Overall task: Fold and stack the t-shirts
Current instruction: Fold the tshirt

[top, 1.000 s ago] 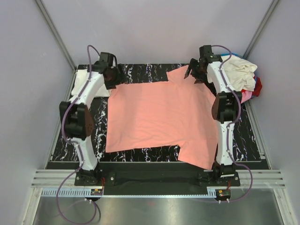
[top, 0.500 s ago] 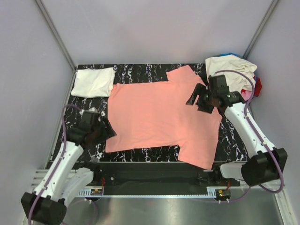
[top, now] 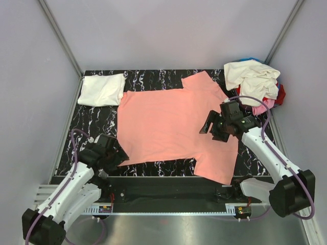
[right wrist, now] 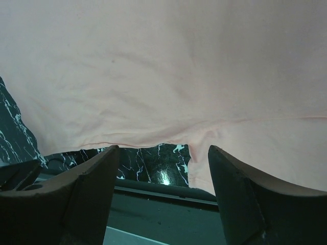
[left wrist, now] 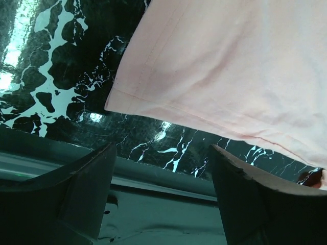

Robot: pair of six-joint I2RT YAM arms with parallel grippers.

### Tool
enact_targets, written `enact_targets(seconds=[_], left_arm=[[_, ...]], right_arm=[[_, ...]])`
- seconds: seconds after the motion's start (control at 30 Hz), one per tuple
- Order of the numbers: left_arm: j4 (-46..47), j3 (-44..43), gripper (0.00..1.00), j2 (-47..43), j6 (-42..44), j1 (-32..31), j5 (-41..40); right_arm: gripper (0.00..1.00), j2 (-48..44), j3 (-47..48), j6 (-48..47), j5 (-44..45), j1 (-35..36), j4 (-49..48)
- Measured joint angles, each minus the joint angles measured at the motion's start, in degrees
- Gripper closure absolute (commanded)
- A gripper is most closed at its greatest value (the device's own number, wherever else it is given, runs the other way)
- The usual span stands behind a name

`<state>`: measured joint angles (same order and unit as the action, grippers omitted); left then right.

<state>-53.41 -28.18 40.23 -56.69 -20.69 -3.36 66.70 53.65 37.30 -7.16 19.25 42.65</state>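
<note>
I should next grab the salmon-pink t-shirt [top: 171, 122] by its near hem corner with my left gripper, to fold that side over the t-shirt's body.
A salmon-pink t-shirt [top: 171, 122] lies spread flat on the black marbled table [top: 92, 120], its sleeves toward the right. My left gripper [top: 115, 152] is open and empty, hovering beside the shirt's near-left hem corner [left wrist: 115, 99]. My right gripper [top: 210, 128] is open and empty above the shirt's right part, near the near sleeve; its wrist view shows the hem and sleeve junction [right wrist: 196, 140]. A folded white t-shirt [top: 102, 89] lies at the far left. A heap of unfolded t-shirts [top: 255, 81], cream, red, bright pink and blue, sits at the far right.
The table's near edge [top: 168, 179] and a metal rail run in front of the arm bases. Grey walls close in the back and sides. The marbled surface shows bare between the white shirt and my left gripper.
Both arms have swung from the far shirt edge toward the near side. The left gripper has come down to the near-left hem corner. The right gripper has moved over the shirt's right part.
</note>
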Motion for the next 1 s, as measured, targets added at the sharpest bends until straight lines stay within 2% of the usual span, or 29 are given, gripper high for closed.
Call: enact_targets(seconds=[0.17, 0.53, 0.6, 0.83, 0.87, 1.0], left_arm=[[3.23, 1.92, 0.22, 1.42, -4.55, -2.97, -3.98], [8.17, 5.16, 0.26, 6.25, -6.34, -1.29, -9.94], [9.05, 5.16, 0.29, 7.02, -6.08, -0.63, -10.47], [10.97, 5.25, 0.53, 8.15, -4.66, -0.02, -11.50], [11.23, 5.40, 0.61, 8.09, -4.46, -0.02, -11.50], [12.24, 6.12, 0.78, 7.32, -3.54, -0.02, -11.43]], right_arm=[[0.22, -0.13, -0.81, 0.13, -0.02, 0.00, -1.25], [0.21, -1.29, -3.17, 0.09, -0.02, 0.00, -1.46], [0.21, -1.44, -3.21, 0.07, 0.02, 0.02, -1.46], [0.20, -4.57, -4.02, 0.57, 2.08, 0.09, -0.79], [0.21, -5.38, -4.46, 0.92, 2.71, 0.09, -0.59], [0.20, -8.57, -6.38, 3.15, 6.60, 0.11, 1.27]])
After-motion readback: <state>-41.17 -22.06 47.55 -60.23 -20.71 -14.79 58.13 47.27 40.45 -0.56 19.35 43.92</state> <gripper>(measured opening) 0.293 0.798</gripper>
